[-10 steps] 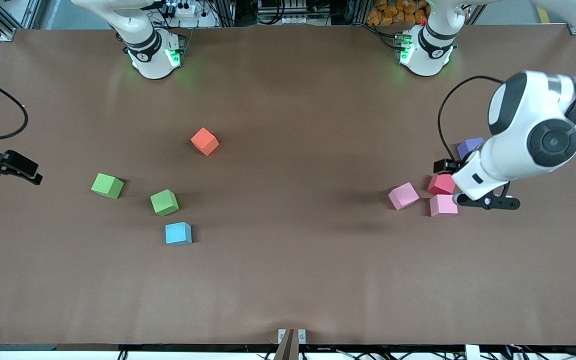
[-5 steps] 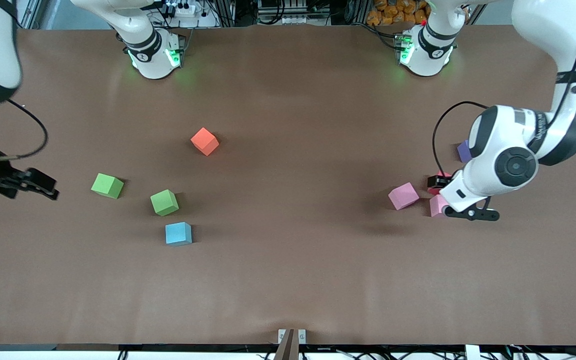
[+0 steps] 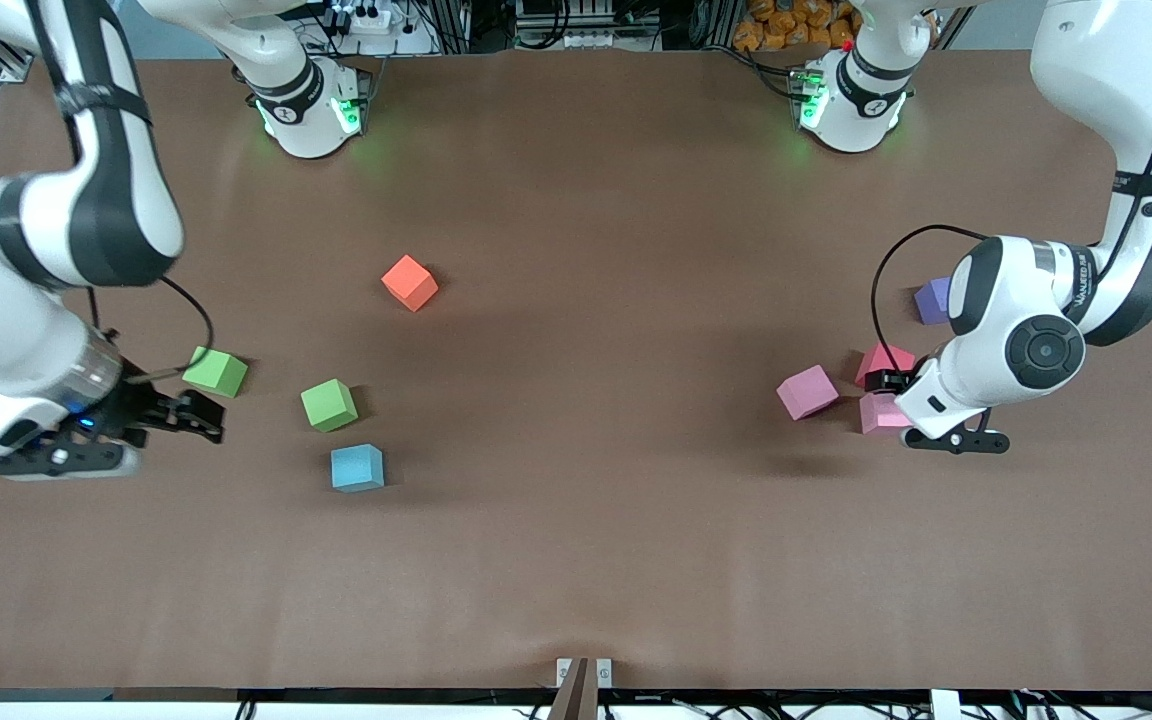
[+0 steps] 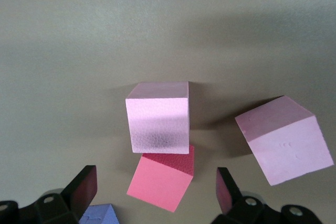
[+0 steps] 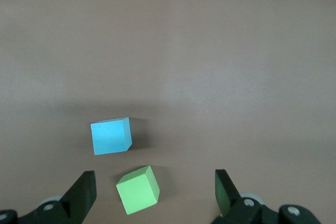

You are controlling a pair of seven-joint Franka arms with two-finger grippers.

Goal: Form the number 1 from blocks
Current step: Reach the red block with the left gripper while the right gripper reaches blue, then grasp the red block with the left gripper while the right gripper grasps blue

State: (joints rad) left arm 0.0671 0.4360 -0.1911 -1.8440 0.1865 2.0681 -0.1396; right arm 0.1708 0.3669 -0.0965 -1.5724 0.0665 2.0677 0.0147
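Observation:
My left gripper is to start the number 1 next, so it needs to grab the red block by its opposite sides.
Toward the left arm's end lie a pink block (image 3: 807,391), a red block (image 3: 884,360) and a second pink block (image 3: 874,414) touching the red one. My left gripper (image 3: 911,410) hangs open over them. In the left wrist view, the red block (image 4: 163,182) lies between the left gripper's (image 4: 155,192) spread fingers, with the pink blocks (image 4: 157,124) (image 4: 283,140) beside it. Toward the right arm's end are two green blocks (image 3: 215,372) (image 3: 329,405), a light blue block (image 3: 356,467) and an orange-red block (image 3: 409,283). My right gripper (image 3: 204,418) is open in the air; its wrist view shows a green block (image 5: 138,189) between its (image 5: 154,195) fingers and the light blue block (image 5: 111,136).
A purple block (image 3: 933,300) sits beside the red one, partly under the left arm, and its corner (image 4: 97,214) shows by a left finger. The brown table (image 3: 576,560) stretches bare between the two groups of blocks.
The right arm has swung in from the table's end to the green blocks. The left gripper has shifted over the red and pink blocks, toward the front camera.

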